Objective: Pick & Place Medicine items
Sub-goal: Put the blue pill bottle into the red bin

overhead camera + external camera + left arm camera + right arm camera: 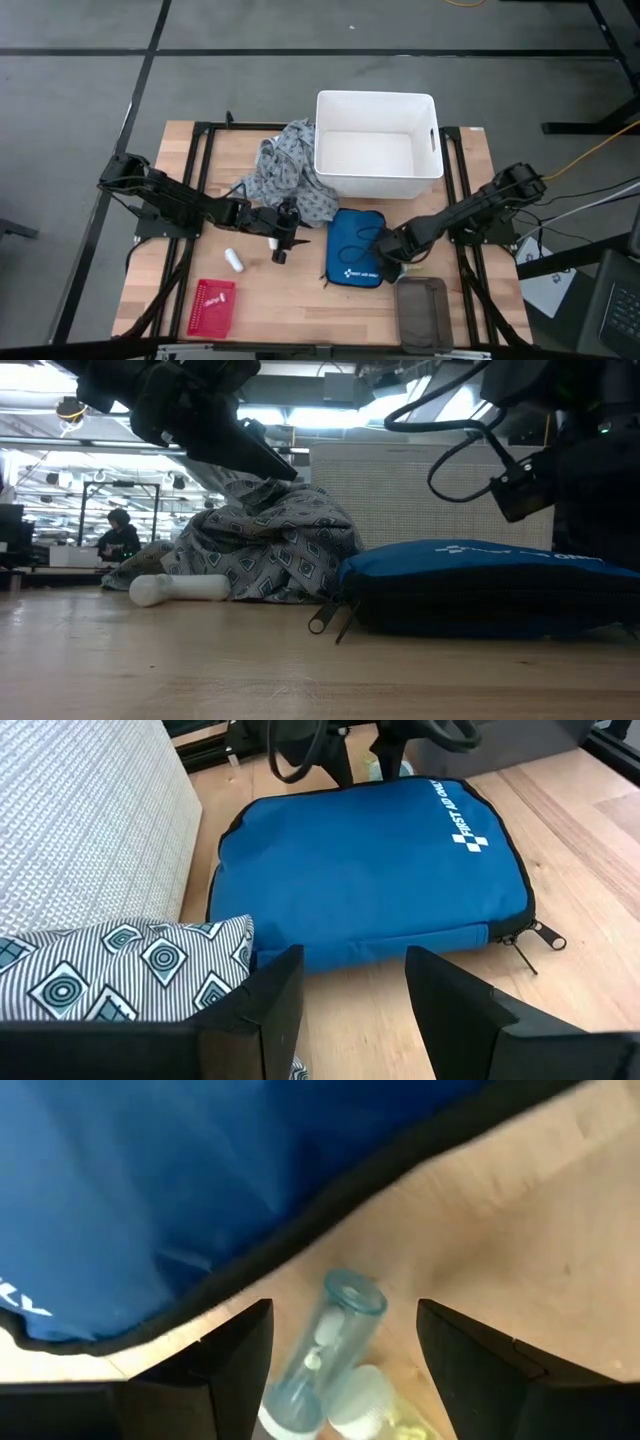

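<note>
My fingers reach down beside the clear bluish vial (325, 1345) on the wood. My right gripper will close next. Closing now would hold it.
A white cylinder-shaped roll (233, 261) lies on its side on the wood, also in the low view (180, 588), beside the grey patterned cloth (285, 175). My left gripper (284, 240) hovers open over the table between that cloth and the blue first-aid pouch (370, 870); its fingers (270, 1010) hold nothing. My right gripper (343, 1325) is open and low at the pouch's right edge (393, 262). Its fingers stand on either side of a clear bluish vial (325, 1345) and a pale yellowish item (365, 1400) lying on the wood, without touching them.
A white bin (378, 145) stands at the far middle of the table. A red tray (211, 307) sits near the left front edge and a dark grey tray (422, 312) near the right front. The pouch's zip pull (325, 618) sticks out toward the near side. A person (118, 532) sits far behind.
</note>
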Available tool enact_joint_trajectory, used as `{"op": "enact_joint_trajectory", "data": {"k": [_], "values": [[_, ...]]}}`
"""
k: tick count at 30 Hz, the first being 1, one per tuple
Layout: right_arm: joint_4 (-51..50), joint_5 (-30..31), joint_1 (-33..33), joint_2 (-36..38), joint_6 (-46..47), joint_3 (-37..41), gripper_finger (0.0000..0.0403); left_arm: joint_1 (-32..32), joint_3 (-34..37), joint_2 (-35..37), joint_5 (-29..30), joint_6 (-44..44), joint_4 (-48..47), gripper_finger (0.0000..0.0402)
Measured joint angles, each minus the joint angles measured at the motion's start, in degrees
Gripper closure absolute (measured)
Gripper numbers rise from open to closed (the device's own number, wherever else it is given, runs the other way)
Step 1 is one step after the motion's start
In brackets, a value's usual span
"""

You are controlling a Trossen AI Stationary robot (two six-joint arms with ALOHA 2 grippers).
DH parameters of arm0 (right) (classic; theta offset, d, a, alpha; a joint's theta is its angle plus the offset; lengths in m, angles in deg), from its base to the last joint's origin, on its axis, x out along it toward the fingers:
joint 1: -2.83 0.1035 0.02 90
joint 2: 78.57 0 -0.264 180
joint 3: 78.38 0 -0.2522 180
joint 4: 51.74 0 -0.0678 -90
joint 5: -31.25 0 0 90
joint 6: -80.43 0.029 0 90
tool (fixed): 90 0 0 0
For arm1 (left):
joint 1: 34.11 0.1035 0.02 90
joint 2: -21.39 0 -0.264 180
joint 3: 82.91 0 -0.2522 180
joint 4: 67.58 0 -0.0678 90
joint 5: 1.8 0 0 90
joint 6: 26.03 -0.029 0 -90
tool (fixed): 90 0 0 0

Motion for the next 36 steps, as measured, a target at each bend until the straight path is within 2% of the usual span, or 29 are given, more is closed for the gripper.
{"op": "enact_joint_trajectory", "data": {"k": [5, 18, 21, 28, 36], "values": [[1.6, 0.0, 0.0, -1.0, -0.5, 0.0, 0.0173, 0.0, 0.0, 0.0, 0.0, 0.0, 0.0, 0.0229], [2.0, 0.0, -0.1, -1.2, -0.5, 0.0, 0.0313, 0.0, 0.0, 0.0, 0.0, 0.5, -0.1, 0.0229], [2.0, 0.0, -0.1, -1.2, -0.6, 0.0, 0.0316, 0.0, 0.0, 0.0, 0.0, 0.7, -0.1, 0.0229], [1.9, 0.0, -0.5, -1.2, -1.2, 0.0, 0.028, 0.0, 0.0, 0.0, -0.9, 0.9, -0.1, 0.0229], [1.9, -0.4, -1.6, -1.2, -2.7, 0.0, 0.0317, 0.0, 0.0, 0.0, -1.0, 1.0, -0.1, 0.0229]]}}
